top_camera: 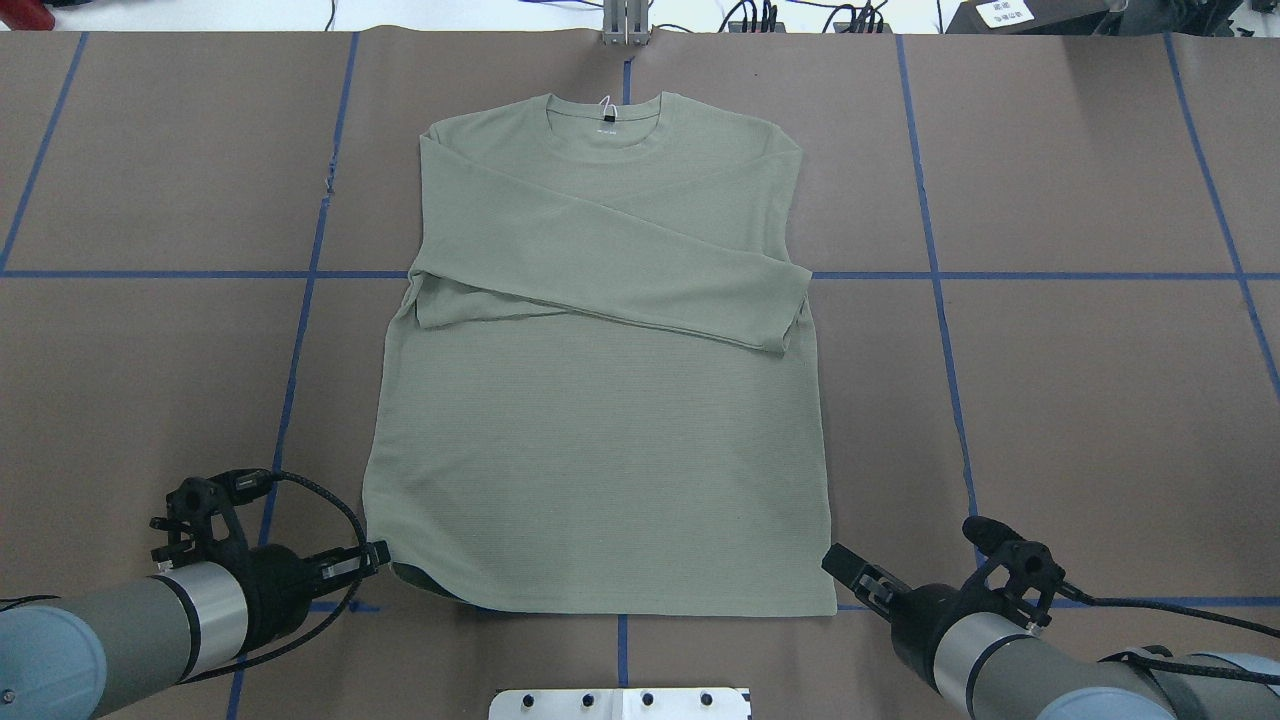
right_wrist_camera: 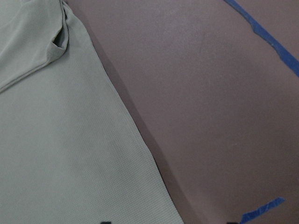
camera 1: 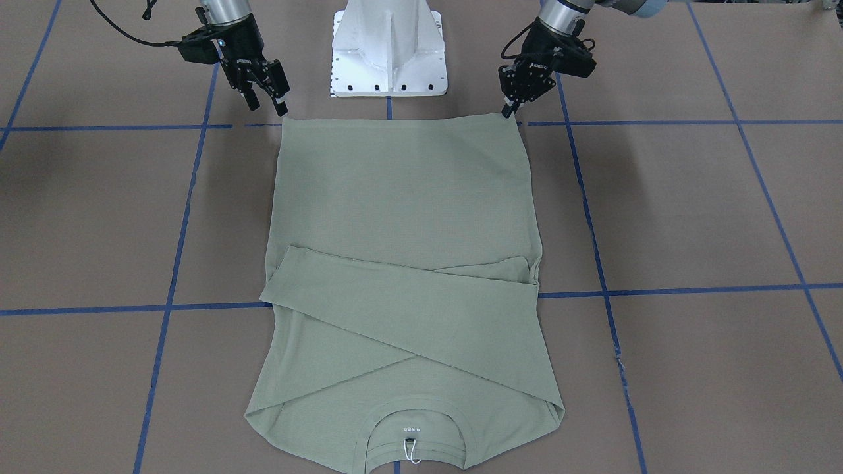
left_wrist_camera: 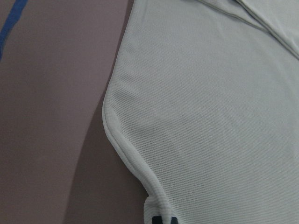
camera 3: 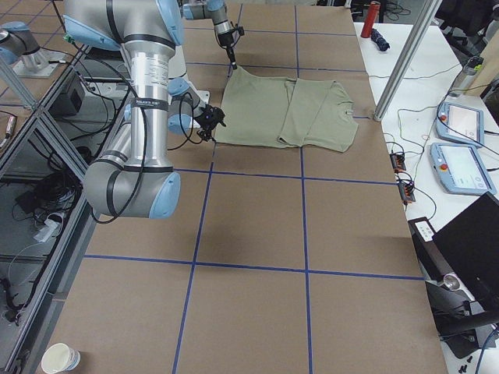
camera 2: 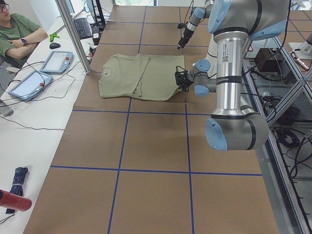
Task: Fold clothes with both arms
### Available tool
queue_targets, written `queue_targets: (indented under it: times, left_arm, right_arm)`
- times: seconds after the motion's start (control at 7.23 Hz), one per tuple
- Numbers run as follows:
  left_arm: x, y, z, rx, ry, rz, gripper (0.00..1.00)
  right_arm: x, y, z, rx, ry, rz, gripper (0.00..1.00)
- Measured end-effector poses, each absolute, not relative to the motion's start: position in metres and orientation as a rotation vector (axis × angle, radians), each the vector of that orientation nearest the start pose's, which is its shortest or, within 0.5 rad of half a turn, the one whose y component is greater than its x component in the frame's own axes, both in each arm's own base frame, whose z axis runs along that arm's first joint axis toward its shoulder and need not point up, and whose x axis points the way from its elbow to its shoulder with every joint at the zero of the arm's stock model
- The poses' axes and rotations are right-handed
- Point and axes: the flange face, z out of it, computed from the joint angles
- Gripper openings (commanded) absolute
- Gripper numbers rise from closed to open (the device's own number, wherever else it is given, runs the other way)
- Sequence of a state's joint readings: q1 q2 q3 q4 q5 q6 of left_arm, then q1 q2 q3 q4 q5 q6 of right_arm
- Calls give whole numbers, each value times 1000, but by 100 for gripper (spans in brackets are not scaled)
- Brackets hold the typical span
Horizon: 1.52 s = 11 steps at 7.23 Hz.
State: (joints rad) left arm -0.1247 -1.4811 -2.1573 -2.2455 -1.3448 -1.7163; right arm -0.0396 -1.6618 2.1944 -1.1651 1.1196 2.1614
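My right gripper grabs the shirt (camera 1: 402,197) by its free hem corner (camera 1: 288,123) next. Then both arms fold the shirt evenly.
The sage-green shirt (camera 1: 402,197) lies flat on the brown table, with both sleeves crossed over the chest and the neckline (top_camera: 605,130) on the far side. My left gripper (top_camera: 378,553) is shut on the hem corner nearest me, which curls up slightly in the left wrist view (left_wrist_camera: 163,219). My right gripper (top_camera: 838,560) is open at the other hem corner. Its two fingertips stand wide apart at the bottom of the right wrist view (right_wrist_camera: 168,222), either side of the shirt's edge (right_wrist_camera: 140,154). In the front-facing view the left gripper (camera 1: 508,110) and the right gripper (camera 1: 270,102) flank the hem.
The white pedestal base (camera 1: 388,46) stands just behind the hem, between the arms. Blue tape lines (top_camera: 300,330) cross the table. An operator (camera 2: 17,31) sits past the far edge by tablets (camera 2: 56,61) and a metal post (camera 2: 73,34).
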Motion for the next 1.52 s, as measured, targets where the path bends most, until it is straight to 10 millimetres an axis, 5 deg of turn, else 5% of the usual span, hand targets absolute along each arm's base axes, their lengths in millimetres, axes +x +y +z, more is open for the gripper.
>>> queue_targets:
  times: [0.14,0.69,1.52]
  left_arm:
    - [411,-209,342,190,1180,-372,0]
    - [397,-207,341,191,1179,-373,0]
    - [390,-207,342,191,1176,-375,0]
  right_arm:
    - [-444,-152,365,129,-1025,711,64]
    - [-471,-123,368,132,-1022,655,64]
    - [-486,-130,375,199,-974,589,59]
